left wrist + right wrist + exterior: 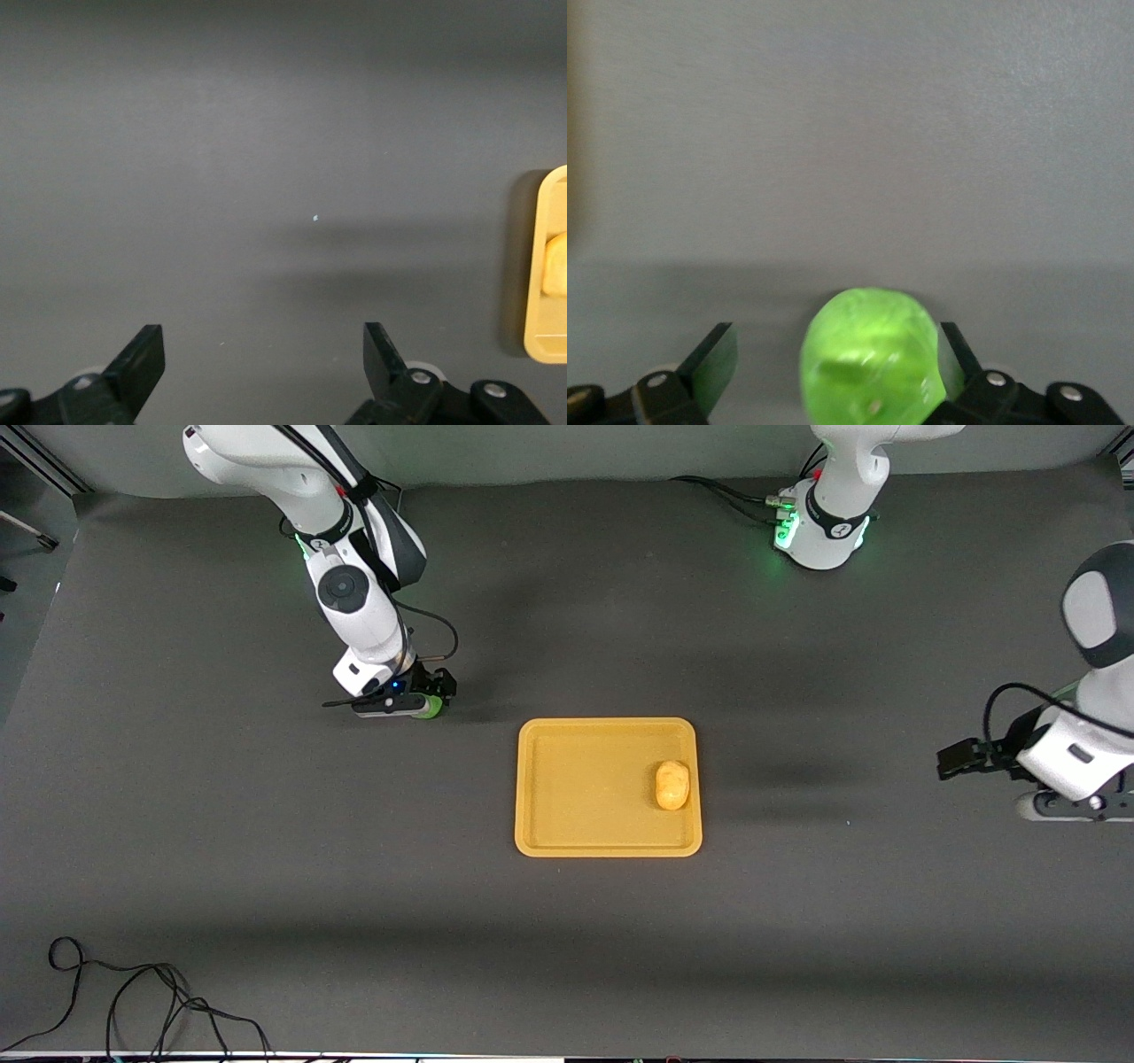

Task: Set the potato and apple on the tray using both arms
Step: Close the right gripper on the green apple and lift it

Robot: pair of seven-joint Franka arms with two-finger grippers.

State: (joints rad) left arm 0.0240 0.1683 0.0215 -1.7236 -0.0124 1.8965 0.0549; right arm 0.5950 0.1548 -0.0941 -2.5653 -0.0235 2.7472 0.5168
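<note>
The green apple should go on the tray (534, 779) beside the potato, so my right gripper should next grab the apple around its round middle (426, 706).
The yellow-orange tray (534, 779) lies mid-table. The potato (672, 785) rests in it at the end toward the left arm. The green apple (431, 708) sits on the mat, apart from the tray toward the right arm's end. My right gripper (434, 693) is down around the apple, open. In the right wrist view the apple (868, 359) lies between the fingers (713, 363), close against one and with a gap to the other. My left gripper (955, 758) waits open and empty over the mat at its own end. Its wrist view (264, 350) shows the tray's edge (542, 336) and part of the potato (558, 264).
A loose black cable (133, 1001) lies on the mat at the corner nearest the front camera, at the right arm's end. More cables (726, 496) run to the left arm's base. The mat is dark grey.
</note>
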